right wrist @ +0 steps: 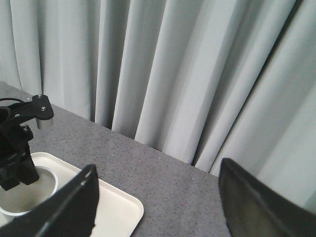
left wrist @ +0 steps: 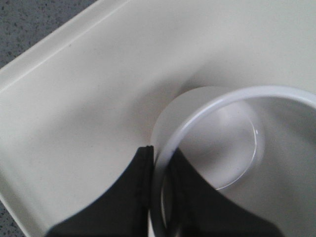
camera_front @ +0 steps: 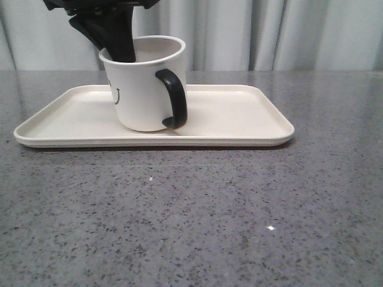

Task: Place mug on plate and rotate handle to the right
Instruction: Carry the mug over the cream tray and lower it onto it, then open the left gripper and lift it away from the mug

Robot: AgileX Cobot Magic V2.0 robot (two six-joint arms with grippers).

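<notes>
I need to open my left gripper now. The white mug's base [camera_front: 143, 125] is on the cream plate [camera_front: 239, 113], inside the plate's rim, so the mug would stay standing.
The white mug [camera_front: 140, 89] stands on the cream plate [camera_front: 239, 113], left of its middle, leaning slightly. Its black handle [camera_front: 173, 98] points toward the front right. Part of the smiley print shows on its left side. My left gripper [camera_front: 119, 48] comes down from above and is shut on the mug's rim, one finger inside and one outside. The left wrist view shows the gripper [left wrist: 160, 153] clamping the rim of the mug [left wrist: 222, 148] over the plate [left wrist: 89, 98]. My right gripper [right wrist: 158, 168] is open and empty, raised off to the right, out of the front view.
The grey speckled table [camera_front: 191, 215] stretches in front of and around the plate. A pale curtain [camera_front: 269, 30] hangs behind the table. The right wrist view shows the plate's corner [right wrist: 118, 210], the mug [right wrist: 24, 197] and the left gripper [right wrist: 15, 163].
</notes>
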